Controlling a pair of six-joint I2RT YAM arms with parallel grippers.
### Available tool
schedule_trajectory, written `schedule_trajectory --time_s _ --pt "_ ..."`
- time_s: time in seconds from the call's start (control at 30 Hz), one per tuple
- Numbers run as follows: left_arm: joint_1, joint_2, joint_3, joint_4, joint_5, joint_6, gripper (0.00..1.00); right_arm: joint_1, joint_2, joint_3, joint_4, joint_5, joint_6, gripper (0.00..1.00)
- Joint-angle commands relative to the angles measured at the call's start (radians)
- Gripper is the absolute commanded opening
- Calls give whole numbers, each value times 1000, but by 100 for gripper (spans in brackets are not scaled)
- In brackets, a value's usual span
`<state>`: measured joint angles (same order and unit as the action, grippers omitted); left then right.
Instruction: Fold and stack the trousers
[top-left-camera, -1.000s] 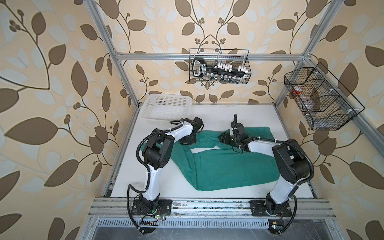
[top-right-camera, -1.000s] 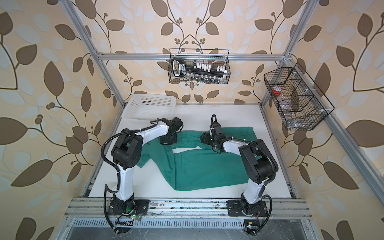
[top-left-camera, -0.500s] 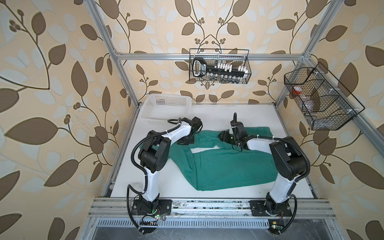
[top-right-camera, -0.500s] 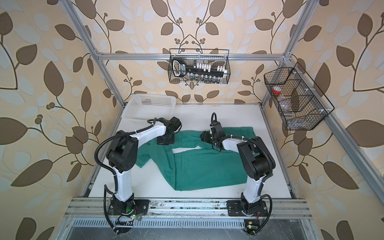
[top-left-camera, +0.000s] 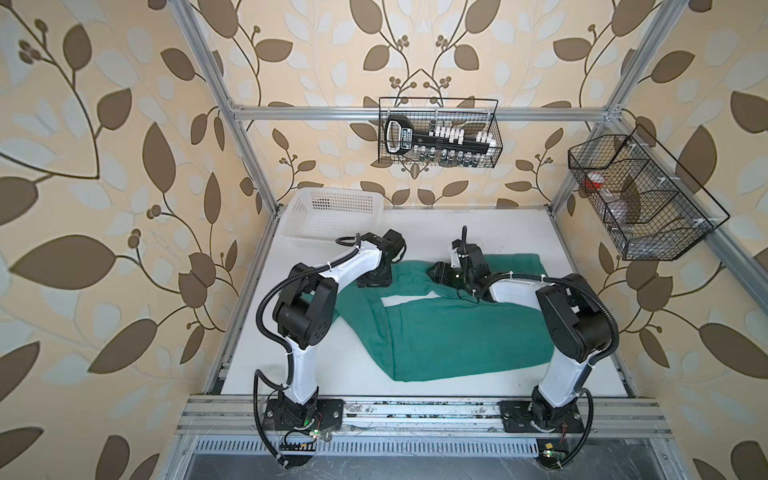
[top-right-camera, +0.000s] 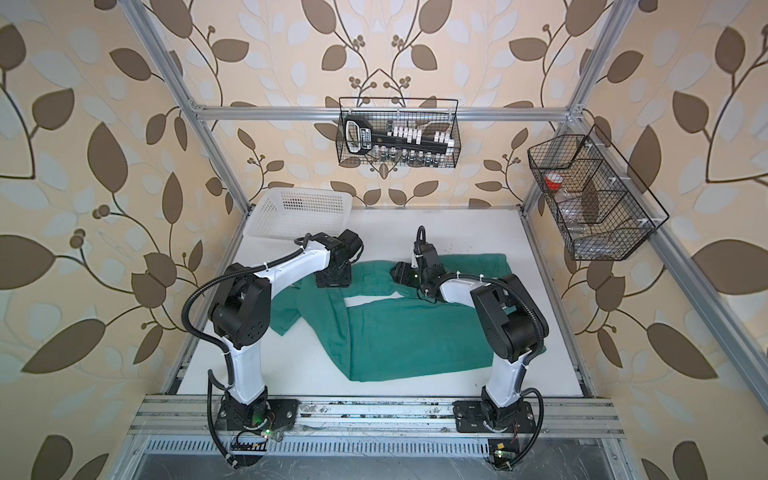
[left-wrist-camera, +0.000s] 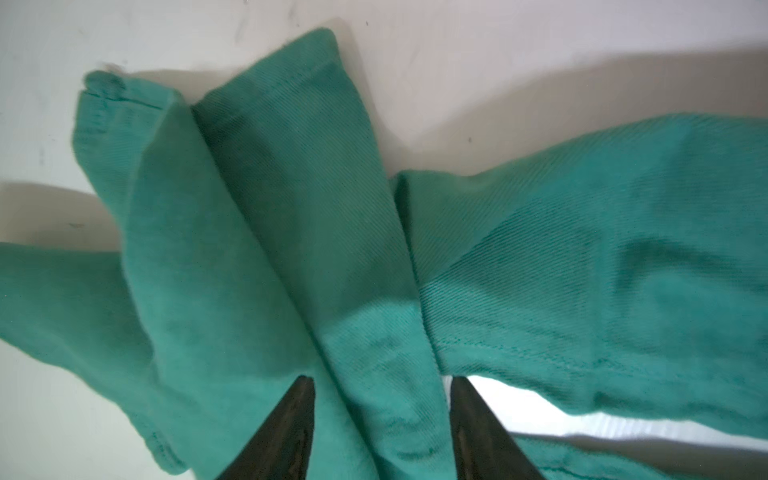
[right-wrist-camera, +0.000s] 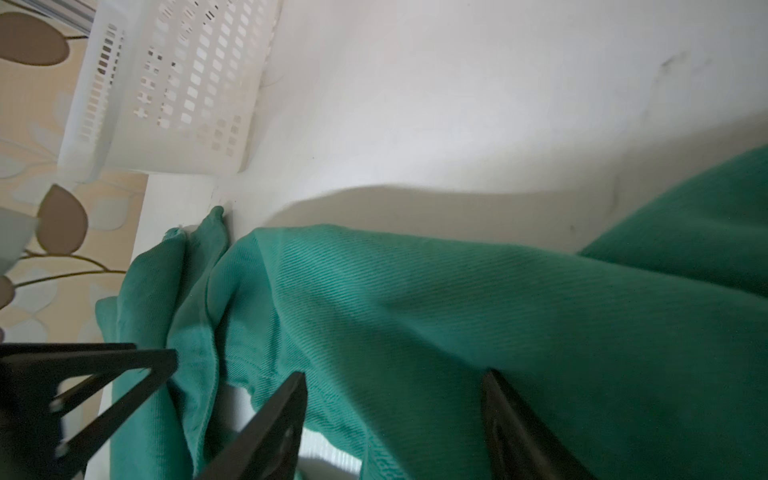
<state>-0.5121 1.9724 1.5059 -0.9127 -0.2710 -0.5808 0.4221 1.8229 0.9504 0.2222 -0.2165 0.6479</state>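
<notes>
My left gripper grabs the trousers by the raised fold between its fingers next, to draw the doubled-over cloth open for folding.
The teal-green trousers lie spread on the white table in both top views, with a strip of table showing between the far part and the near part. My left gripper points down on the far left part of the cloth. In the left wrist view its jaws stand open astride a raised fold of the cloth. My right gripper lies low over the far middle part. Seen from the right wrist, that gripper is open with the cloth under the jaws.
A white perforated basket stands at the far left corner, just behind the left wrist, and shows in the right wrist view. Two black wire baskets hang on the frame, at the back and at the right.
My left gripper was shut on the cloth and now stands open above the fold. The left arm's elbow has swung to the left. The right arm has hardly moved.
</notes>
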Motion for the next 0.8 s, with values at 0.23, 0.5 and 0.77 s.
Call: schedule_trajectory --time_s 0.23,0.5,0.77 --pt "-11 109 73 -27 -70 -32 49 31 48 27 63 -44 12 66" --pt "-9 148 95 -71 -123 -11 26 40 89 69 -24 45 -30 66" --pt "-8 118 103 -91 -120 8 0 40 116 92 -75 128 -19 66"
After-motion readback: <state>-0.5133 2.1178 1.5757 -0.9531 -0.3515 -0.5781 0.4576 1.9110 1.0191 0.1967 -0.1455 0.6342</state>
